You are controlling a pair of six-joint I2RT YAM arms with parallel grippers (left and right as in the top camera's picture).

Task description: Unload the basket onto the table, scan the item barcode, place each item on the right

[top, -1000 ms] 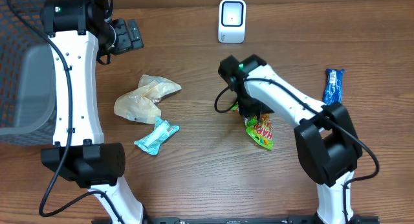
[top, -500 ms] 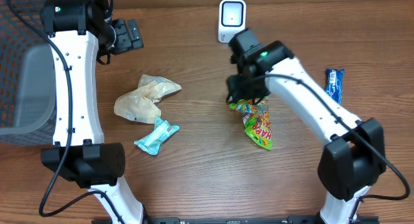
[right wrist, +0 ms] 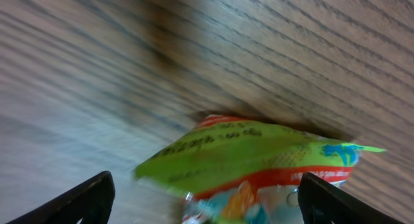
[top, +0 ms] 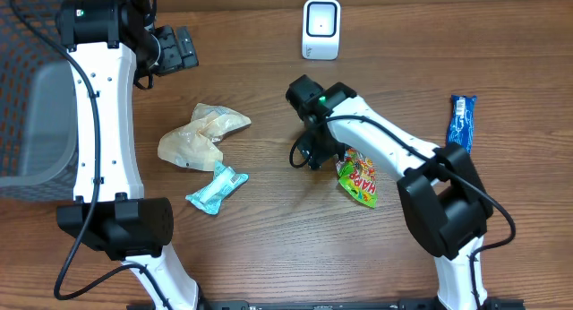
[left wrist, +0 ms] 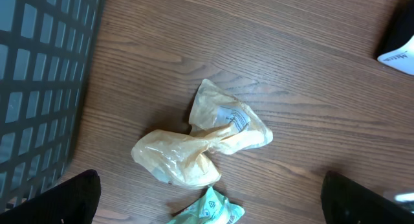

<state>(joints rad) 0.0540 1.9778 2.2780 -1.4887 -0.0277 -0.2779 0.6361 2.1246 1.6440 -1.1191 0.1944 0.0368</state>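
My right gripper should grab the candy bag next, near its green end (top: 347, 165) (right wrist: 240, 160). The rest of the bag then stays uncovered, so it can be turned and its barcode scanned.
A green and red candy bag (top: 360, 177) lies flat on the wooden table. It fills the lower part of the right wrist view, where the candy bag (right wrist: 259, 160) sits below and between the spread fingers. My right gripper (top: 310, 155) (right wrist: 207, 208) is open, just left of the bag, holding nothing. The white barcode scanner (top: 321, 28) stands at the back centre, and its corner shows as the scanner (left wrist: 400, 41) in the left wrist view. My left gripper (top: 183, 48) (left wrist: 210, 208) hangs open, high at the back left, above a crumpled yellow bag (left wrist: 202, 143).
The yellow bag (top: 201, 135) and a teal packet (top: 217, 187) (left wrist: 208, 213) lie left of centre. A blue wrapped bar (top: 460, 120) lies at the right. A dark mesh basket (top: 27, 122) (left wrist: 39, 75) stands along the left edge.
My right gripper has opened wide and let go of the candy bag, then shifted left of it. The bag stays on the table. The left arm has not moved.
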